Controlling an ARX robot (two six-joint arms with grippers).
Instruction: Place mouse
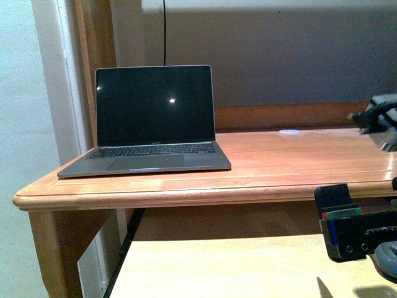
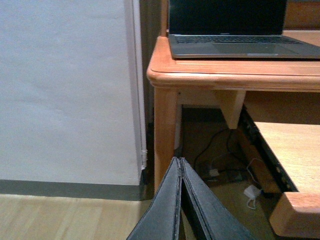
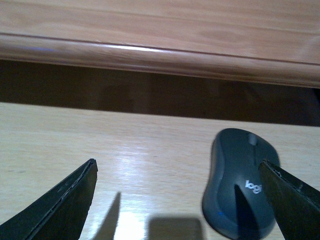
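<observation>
I should next place the mouse up on the wooden desk, my right gripper grabbing its long curved sides.
The dark grey mouse with a "logi" mark lies on the pale pull-out shelf, just below the wooden desk edge. My right gripper is open low over the shelf. The mouse sits between its fingers, close against one finger and far from the other. In the front view the right gripper is at the lower right. My left gripper is shut and empty, held low beside the desk's left leg, out of the front view.
An open laptop with a dark screen stands on the left of the desk. A small white disc lies at the desk's back. A blurred arm part hangs over the desk's right end. Cables lie under the desk.
</observation>
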